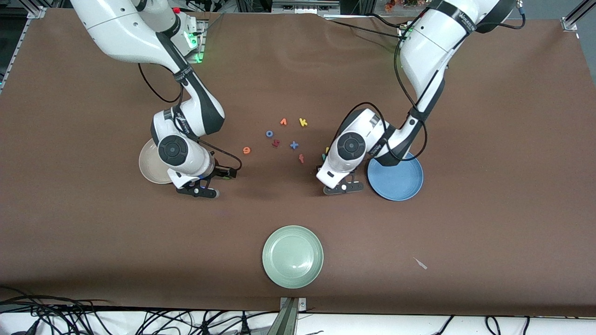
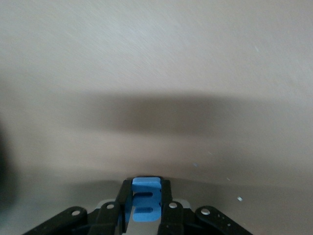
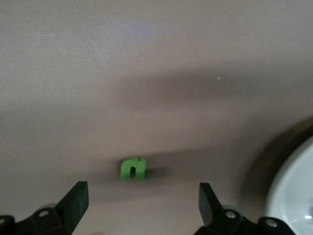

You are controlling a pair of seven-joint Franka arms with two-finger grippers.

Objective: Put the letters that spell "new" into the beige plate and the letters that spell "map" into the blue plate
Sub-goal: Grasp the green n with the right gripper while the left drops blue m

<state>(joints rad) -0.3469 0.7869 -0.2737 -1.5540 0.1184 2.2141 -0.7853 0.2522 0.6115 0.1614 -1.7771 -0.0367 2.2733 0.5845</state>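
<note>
The green n (image 3: pixel 126 169) is beyond my right gripper's open fingers, so they would miss it now. My right gripper should move down about 3 cm toward the n before closing on it.
My left gripper (image 1: pixel 343 188) (image 2: pixel 145 185) is low over the table beside the blue plate (image 1: pixel 396 179), shut on the blue m (image 2: pixel 145 201). Beside the beige plate (image 1: pixel 150 164) (image 3: pixel 296 196), my right gripper (image 1: pixel 199 191) (image 3: pixel 143 192) is down near the table and open. The green n (image 3: pixel 133 169) lies flat on the table just ahead of its fingers, untouched. An orange e (image 1: pixel 246 150) lies between the two arms. A yellow p (image 1: pixel 327 150) and a teal a (image 1: pixel 324 157) peek out beside the left arm's wrist. Both plates look bare where they show.
Loose letters lie mid-table: a salmon-orange one (image 1: pixel 283 122), yellow k (image 1: pixel 302 122), blue o (image 1: pixel 269 134), dark red s (image 1: pixel 275 143), blue x (image 1: pixel 294 145), red f (image 1: pixel 301 158). A pale green plate (image 1: pixel 292 256) sits nearer the front camera. The right arm covers part of the beige plate.
</note>
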